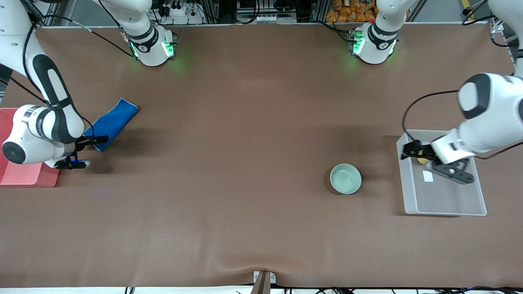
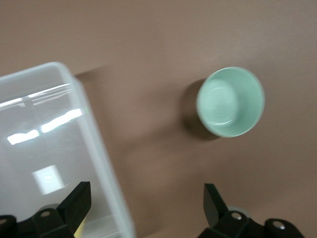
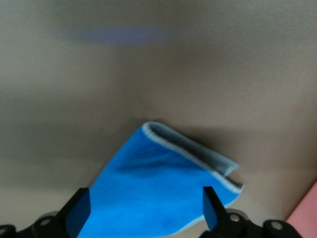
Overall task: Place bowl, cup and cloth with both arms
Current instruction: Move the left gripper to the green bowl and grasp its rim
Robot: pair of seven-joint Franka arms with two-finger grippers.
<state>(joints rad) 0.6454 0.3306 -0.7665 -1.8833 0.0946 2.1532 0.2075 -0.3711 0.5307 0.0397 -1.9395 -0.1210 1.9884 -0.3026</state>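
Observation:
My left gripper next needs to grab the mint green bowl by its rim to place it in the clear bin (image 1: 445,204).
The blue cloth (image 1: 112,121) lies on the table at the right arm's end; it also shows in the right wrist view (image 3: 158,188). My right gripper (image 1: 89,151) is open over the cloth's nearer end, with a finger on either side (image 3: 141,208). The mint green bowl (image 1: 345,178) stands empty on the table, also in the left wrist view (image 2: 231,101). My left gripper (image 1: 407,150) is open and empty over the corner of a clear bin (image 1: 445,204). The yellow cup (image 1: 421,160) stands in that bin, mostly hidden by the left hand; a sliver shows in the left wrist view (image 2: 79,229).
A red tray (image 1: 24,173) lies at the right arm's end of the table, beside the right hand. The clear bin's wall (image 2: 94,129) lies between the left gripper's fingers (image 2: 147,208). A white label (image 1: 428,175) lies in the bin.

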